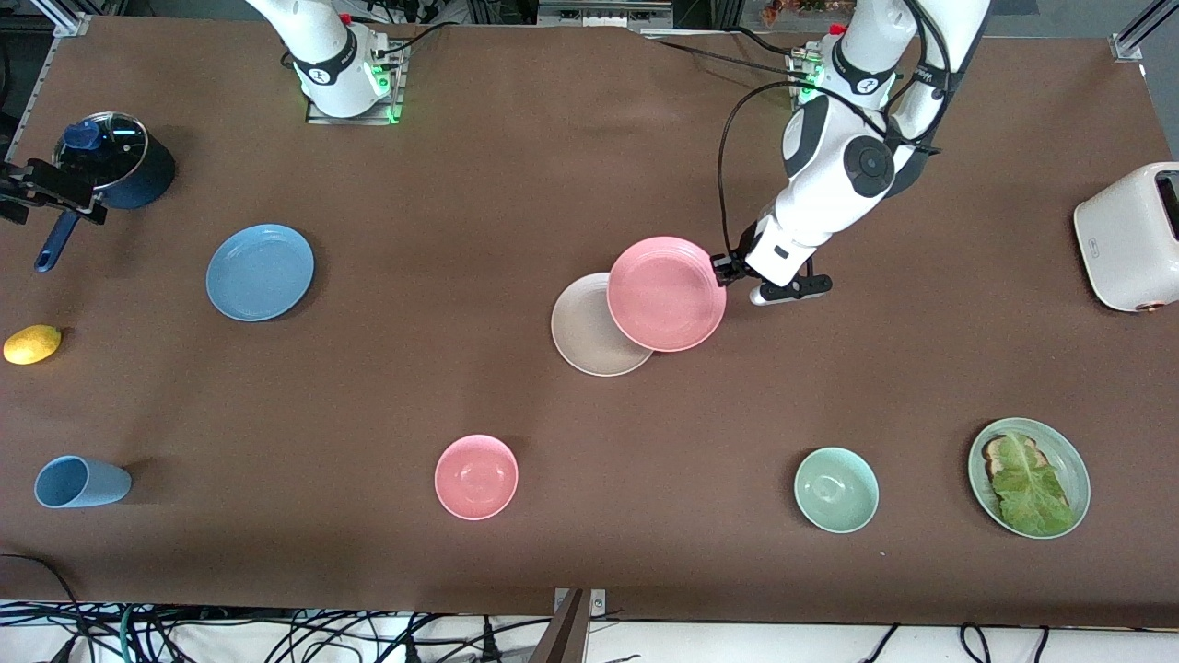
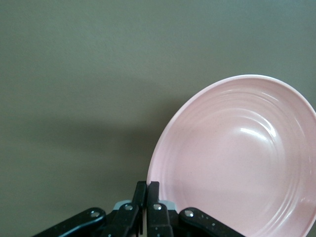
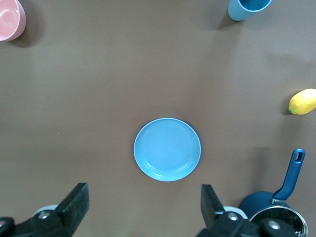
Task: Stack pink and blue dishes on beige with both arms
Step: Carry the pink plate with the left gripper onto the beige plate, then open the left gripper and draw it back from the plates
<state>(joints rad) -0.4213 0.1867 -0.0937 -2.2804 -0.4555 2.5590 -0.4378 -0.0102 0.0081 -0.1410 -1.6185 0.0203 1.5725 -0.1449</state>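
Observation:
A beige crescent shows beside the pink plate's lower edge, so my left gripper should keep holding the pink plate [image 1: 666, 293] for now. It needs to move about 10 cm across, toward the middle of the beige plate [image 1: 585, 336], and about 6 cm down before it opens to let go.
The pink plate [image 1: 666, 293] hangs a little above the table, and my left gripper [image 1: 728, 269] is shut on its rim. It overlaps the beige plate [image 1: 585, 336], which lies flat mid-table, and hides the part of it toward the left arm's end. In the left wrist view the pink plate [image 2: 237, 158] fills one side, its rim pinched in the left gripper [image 2: 147, 197]. The blue plate [image 1: 260, 272] lies flat toward the right arm's end. My right gripper [image 3: 144, 192] is open, high over the blue plate [image 3: 167, 149], and shows at the left edge of the front view.
A dark pot with a glass lid [image 1: 115, 157], a lemon [image 1: 32, 343] and a blue cup [image 1: 81, 482] sit at the right arm's end. A pink bowl [image 1: 475, 476], a green bowl [image 1: 835, 489] and a green plate with toast and lettuce [image 1: 1078, 470] line the near side. A toaster [image 1: 1128, 235] stands at the left arm's end.

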